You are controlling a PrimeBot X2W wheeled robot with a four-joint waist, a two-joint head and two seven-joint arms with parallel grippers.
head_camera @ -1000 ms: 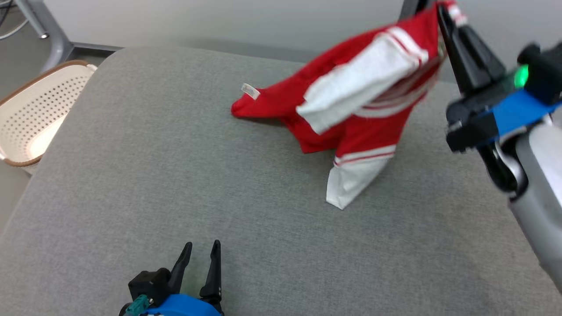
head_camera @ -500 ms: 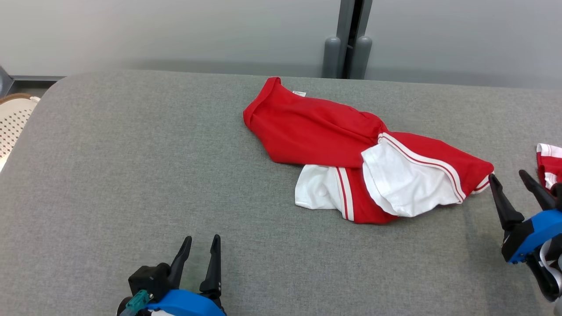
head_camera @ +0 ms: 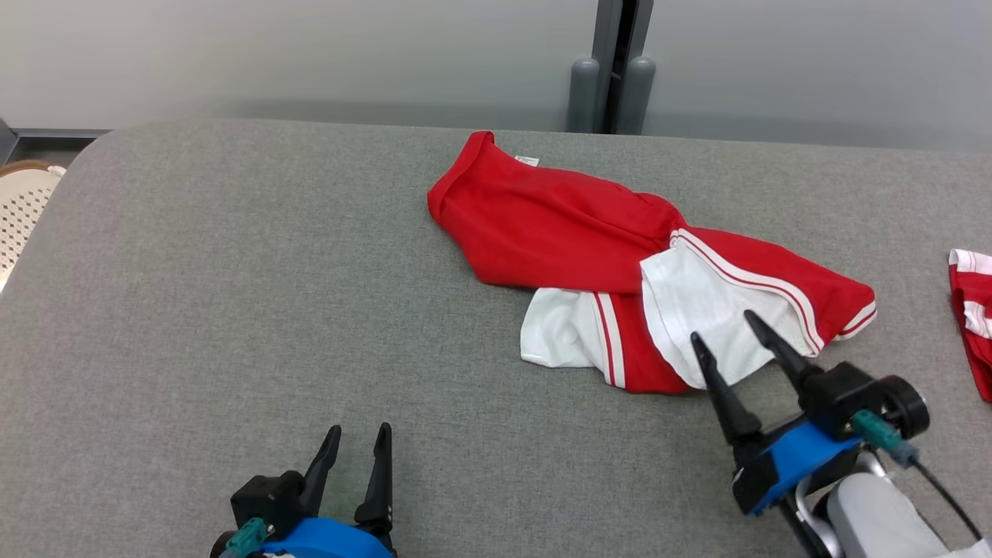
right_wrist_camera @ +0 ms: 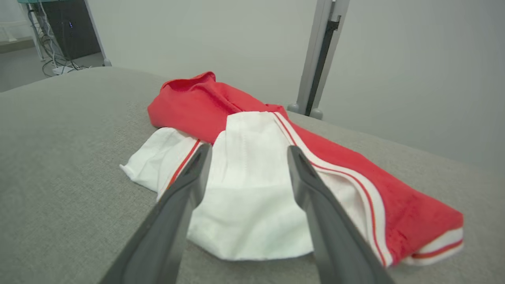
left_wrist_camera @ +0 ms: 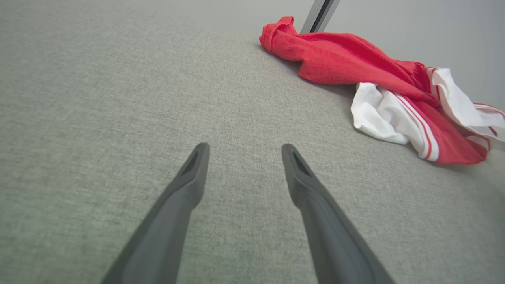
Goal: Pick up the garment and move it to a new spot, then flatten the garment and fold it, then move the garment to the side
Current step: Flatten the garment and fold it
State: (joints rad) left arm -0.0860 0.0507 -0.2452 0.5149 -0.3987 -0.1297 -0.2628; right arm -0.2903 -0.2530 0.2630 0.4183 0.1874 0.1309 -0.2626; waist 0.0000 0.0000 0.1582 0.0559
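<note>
The left gripper grabs the garment by the garment's red hem corner [head_camera: 478, 142] next, since that corner stands up off the table while its middle lies slack [head_camera: 567, 223].
The garment [head_camera: 566, 229] is red with white sleeves and striped trim; it lies crumpled on the grey padded table [head_camera: 232, 294], right of centre. In the left wrist view the garment [left_wrist_camera: 347, 59] sits at the upper right. My right gripper [head_camera: 725, 325] is open, its fingertips over the near white part of the garment [right_wrist_camera: 252, 189], nothing held. My left gripper [head_camera: 358, 432] stands open near the front edge, well to the left of the cloth, and its fingers [left_wrist_camera: 185, 189] frame bare table.
Another red and white cloth [head_camera: 973, 310] lies at the table's right edge. A perforated white basket [head_camera: 19, 213] stands off the left edge. A grey post [head_camera: 612, 70] rises behind the table's far edge against the wall.
The right gripper opened and let the garment drop onto the table, then came down and left to the garment's near side. The camera has shifted. The left gripper stayed put.
</note>
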